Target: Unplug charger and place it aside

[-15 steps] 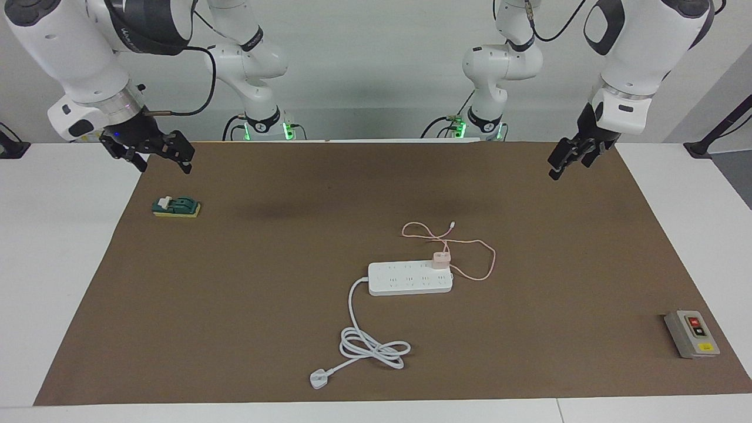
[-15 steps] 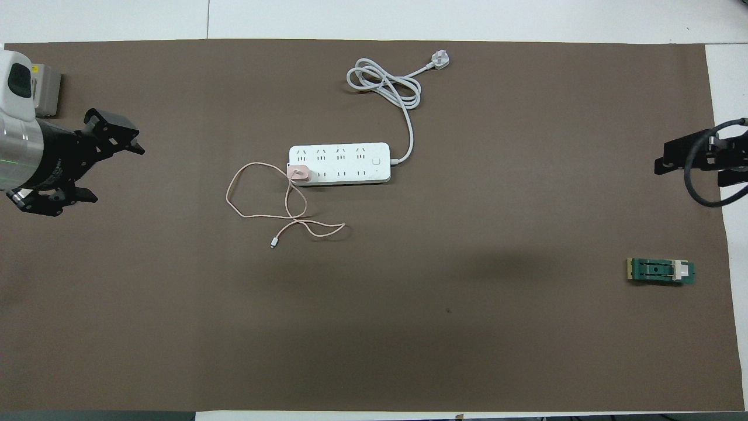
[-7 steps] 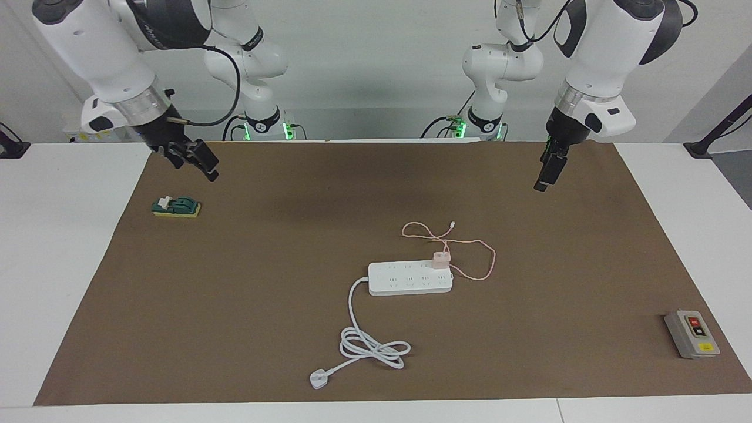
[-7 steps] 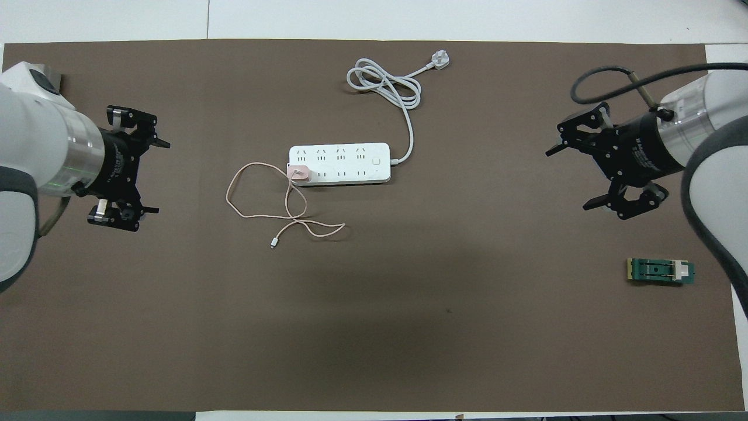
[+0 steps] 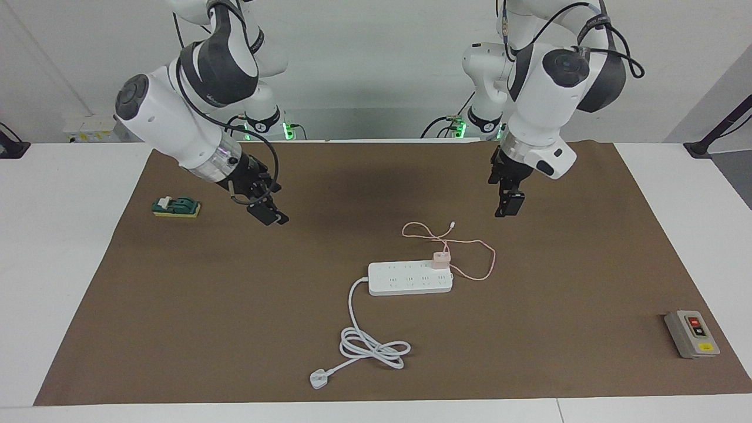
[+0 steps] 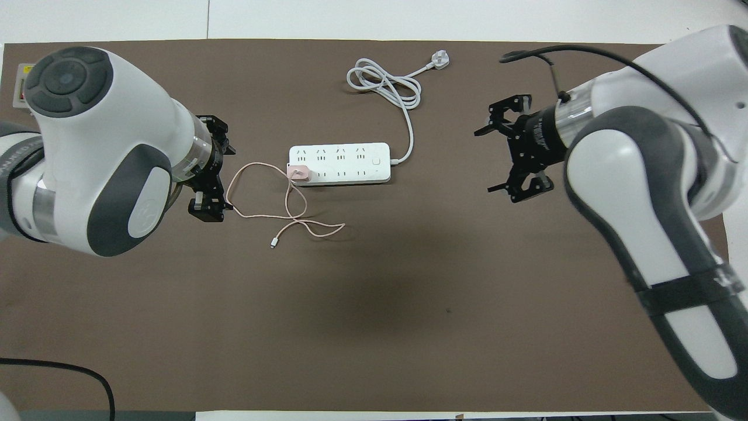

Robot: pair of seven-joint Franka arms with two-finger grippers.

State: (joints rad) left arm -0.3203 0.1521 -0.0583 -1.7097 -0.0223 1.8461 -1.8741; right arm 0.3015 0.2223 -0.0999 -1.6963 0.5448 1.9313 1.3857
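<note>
Next, the left gripper grips the charger by its solid plug block (image 6: 298, 172) to unplug it, as the charger's thin pink cable (image 6: 260, 215) lies slack.
The pale pink charger (image 5: 440, 259) (image 6: 300, 173) is plugged into the end socket of the white power strip (image 5: 410, 278) (image 6: 345, 164), at the strip's end toward the left arm. Its thin pink cable (image 5: 477, 258) (image 6: 257, 193) lies in loose loops on the brown mat. My left gripper (image 5: 508, 205) (image 6: 225, 169) is open and empty, up in the air over the mat at the cable loop's edge, apart from the charger. My right gripper (image 5: 267, 211) (image 6: 494, 155) is open and empty, over bare mat toward the right arm's end.
The strip's thick white cord (image 5: 373, 343) (image 6: 385, 85) coils farther from the robots and ends in a plug (image 5: 319, 379) (image 6: 440, 59). A grey switch box (image 5: 692, 333) sits at the left arm's end. A small green block (image 5: 176, 207) lies at the right arm's end.
Both arms have swung in from the table's ends toward the middle. The left gripper has come close to the cable loop. The charger, strip and cable have not moved.
</note>
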